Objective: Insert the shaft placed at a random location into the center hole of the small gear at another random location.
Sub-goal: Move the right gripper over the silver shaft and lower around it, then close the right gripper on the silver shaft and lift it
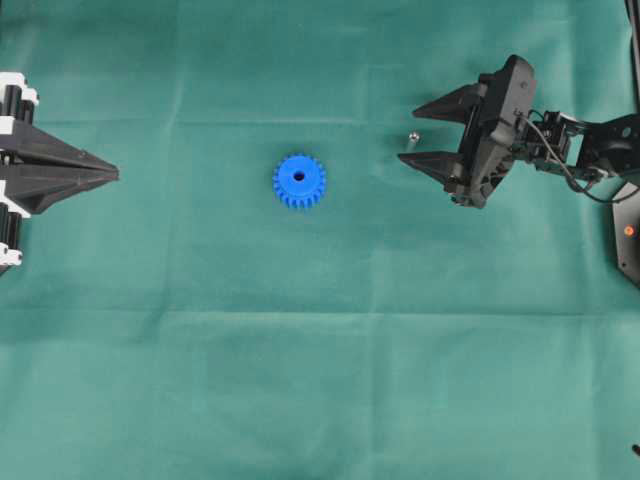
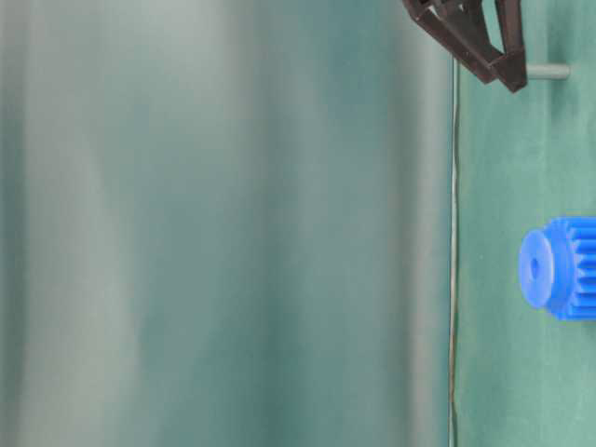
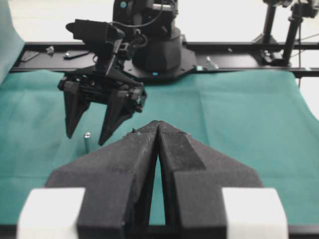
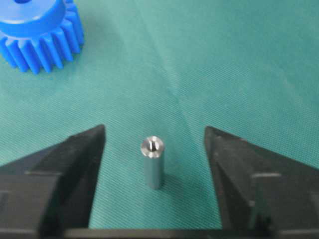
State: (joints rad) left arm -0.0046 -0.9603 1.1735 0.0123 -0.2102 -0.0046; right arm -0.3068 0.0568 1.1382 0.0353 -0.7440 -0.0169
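The right gripper grabs the shaft by its upper end (image 1: 414,135) next, which leaves its lower end free to enter the small gear's center hole (image 1: 299,176).
The small gear (image 1: 299,181) is bright blue and lies flat on the green cloth mid-table, its dark center hole (image 1: 299,177) facing up; it also shows in the right wrist view (image 4: 39,30) and in the table-level view (image 2: 559,267). The shaft (image 1: 413,136), a short silvery pin, stands upright on the cloth; it shows clearly in the right wrist view (image 4: 152,162). My right gripper (image 1: 411,134) is open, its jaws either side of the shaft with a wide gap, not touching it. My left gripper (image 1: 114,176) is shut and empty at the left edge.
The green cloth (image 1: 320,350) covers the whole table. The right arm's base and cable (image 1: 600,160) sit at the right edge. In the left wrist view the rail and arm base (image 3: 159,50) stand beyond the cloth's far edge.
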